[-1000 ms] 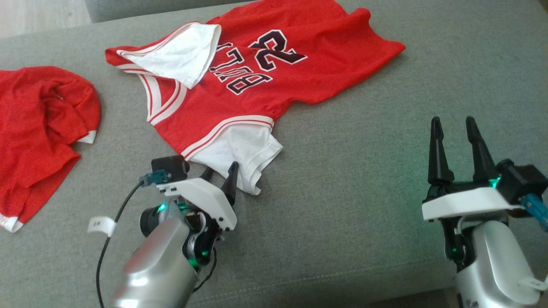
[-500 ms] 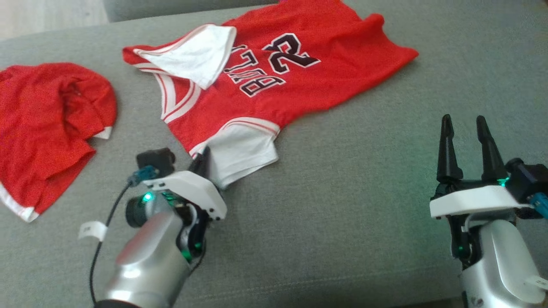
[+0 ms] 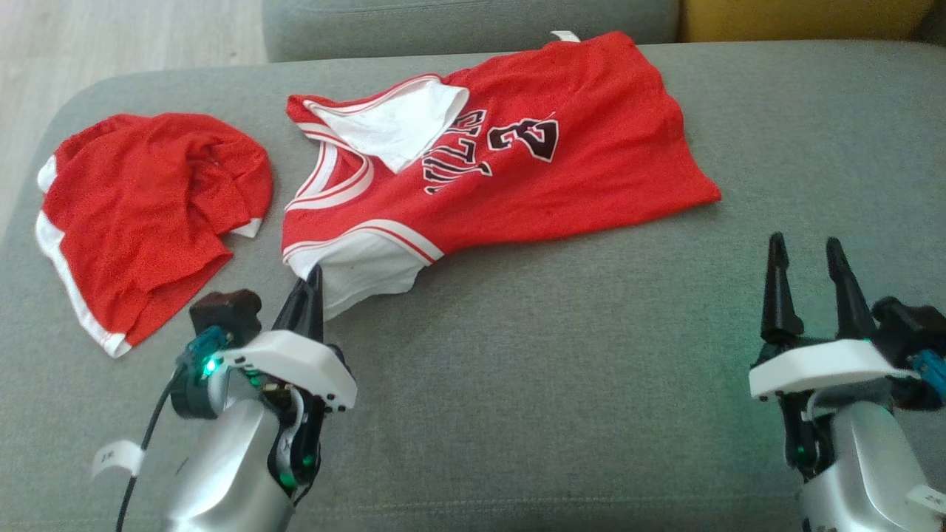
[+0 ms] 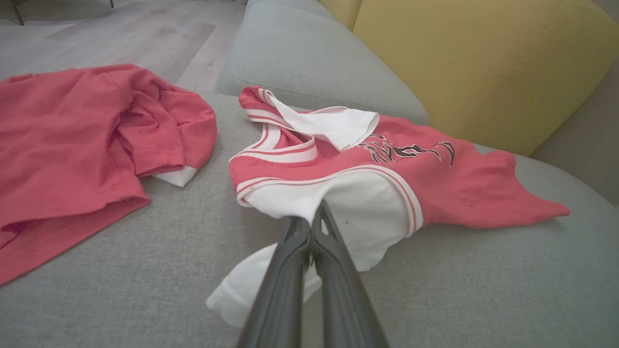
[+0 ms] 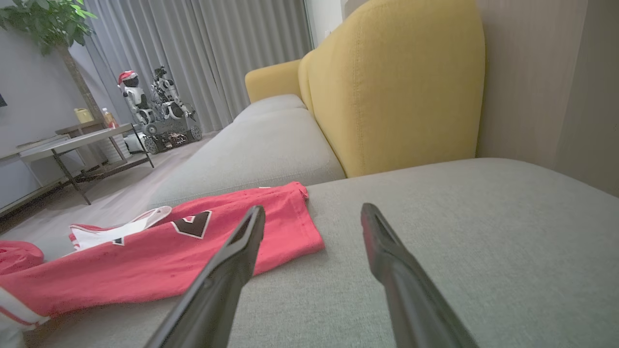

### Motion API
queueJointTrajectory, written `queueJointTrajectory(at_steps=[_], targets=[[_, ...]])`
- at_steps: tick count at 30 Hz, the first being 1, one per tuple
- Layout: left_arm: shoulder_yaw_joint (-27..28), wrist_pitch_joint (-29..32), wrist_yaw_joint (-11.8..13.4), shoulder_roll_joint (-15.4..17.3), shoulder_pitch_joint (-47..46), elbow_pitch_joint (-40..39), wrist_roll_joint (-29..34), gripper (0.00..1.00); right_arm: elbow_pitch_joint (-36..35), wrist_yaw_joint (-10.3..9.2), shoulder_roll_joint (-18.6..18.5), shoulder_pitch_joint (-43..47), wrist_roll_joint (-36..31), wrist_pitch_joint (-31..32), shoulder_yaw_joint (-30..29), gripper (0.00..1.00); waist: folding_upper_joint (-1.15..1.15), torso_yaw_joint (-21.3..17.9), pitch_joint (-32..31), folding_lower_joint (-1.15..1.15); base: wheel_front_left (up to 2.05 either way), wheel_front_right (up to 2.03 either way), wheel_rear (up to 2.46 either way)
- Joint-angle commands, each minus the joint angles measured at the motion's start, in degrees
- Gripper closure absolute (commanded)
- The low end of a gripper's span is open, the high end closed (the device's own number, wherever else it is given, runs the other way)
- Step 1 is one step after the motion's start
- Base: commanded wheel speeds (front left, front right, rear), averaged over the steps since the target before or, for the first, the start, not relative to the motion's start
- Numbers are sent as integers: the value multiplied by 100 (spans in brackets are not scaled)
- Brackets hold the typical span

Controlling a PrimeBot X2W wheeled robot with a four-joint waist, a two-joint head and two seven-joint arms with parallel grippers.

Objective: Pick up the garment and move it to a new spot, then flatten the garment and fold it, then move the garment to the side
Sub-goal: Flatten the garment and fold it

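Note:
My right gripper should pinch the jersey next by its near bottom hem corner, which sticks out free, because the jersey's red body lies creased and bunched on the seat and needs to be spread out.
The garment is a red jersey with white sleeves and dark lettering, lying creased and bunched on the grey sofa seat. My left gripper is shut on the jersey's near white sleeve. In the left wrist view the two fingers meet on the white cloth, and the jersey trails away behind. My right gripper stands open above bare seat at the lower right, apart from the jersey's hem. From the right wrist the jersey lies to the left of the open gripper.
A second red garment with white trim lies crumpled at the seat's left end, close to the jersey's collar. Behind are another grey cushion and a yellow backrest. The seat's left edge drops to the wooden floor.
My left gripper has shut on the white sleeve and drawn it left, turning the jersey. The head camera has shifted too. The right gripper stays open.

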Motion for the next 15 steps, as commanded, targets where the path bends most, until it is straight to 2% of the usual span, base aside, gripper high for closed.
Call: queueJointTrajectory(at_steps=[1,6,15], targets=[[258,-70,23,140,-198,-229,44,100,-113,-4,-13,-105,-24,-61,82,0,0,48,0,0,0,0,0],[406,-70,42,77,-35,-450,182,100,321,-4,-13,-347,-153,17,-97,0,0,221,163,0,0,0,0],[366,-71,-169,-159,-148,-598,448,100,1289,-4,-13,-1348,-252,558,-558,0,0,515,658,0,0,0,0]])
